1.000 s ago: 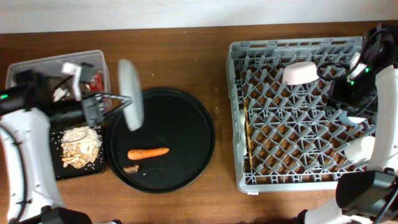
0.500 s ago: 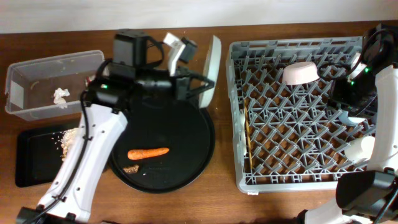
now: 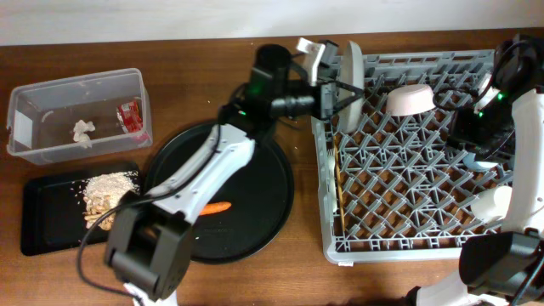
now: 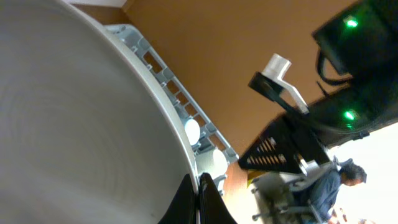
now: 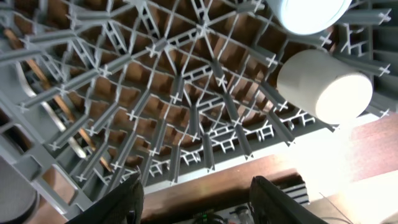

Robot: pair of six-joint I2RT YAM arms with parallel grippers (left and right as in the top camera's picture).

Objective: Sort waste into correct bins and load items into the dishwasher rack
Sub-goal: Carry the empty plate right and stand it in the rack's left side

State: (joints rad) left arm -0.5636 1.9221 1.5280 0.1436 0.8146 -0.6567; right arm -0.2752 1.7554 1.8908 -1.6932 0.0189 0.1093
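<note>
The plate (image 3: 352, 46) is still held high above the rack. I should lower the plate about 10 cm into the rack's wires before my left gripper releases it.
My left gripper (image 3: 340, 81) (image 4: 198, 186) is shut on the rim of the pale grey plate (image 3: 351, 70) (image 4: 74, 124). It holds the plate on edge over the far left corner of the grey dishwasher rack (image 3: 408, 246) (image 4: 168, 81). In the rack are the pink bowl (image 3: 410, 99), the cream cup (image 3: 490, 204) (image 5: 323, 84), the small blue cup (image 5: 311, 12) and the chopsticks (image 3: 337, 183). My right gripper (image 3: 476, 127) (image 5: 205, 199) is open and empty above the rack's right side (image 5: 186, 112). The carrot (image 3: 219, 206) lies on the round black tray, partly under my left arm.
The clear tub (image 3: 34, 98) at far left holds the white tissue (image 3: 82, 130) and the red wrapper (image 3: 129, 116). The shallow black tray (image 3: 42, 225) in front of it holds beige food scraps (image 3: 106, 191). The round black tray (image 3: 255, 170) lies between the bins and the rack.
My left arm has swung right with the plate, from over the bins, past the round tray's far edge, to the rack's far left corner. The right arm has not moved.
</note>
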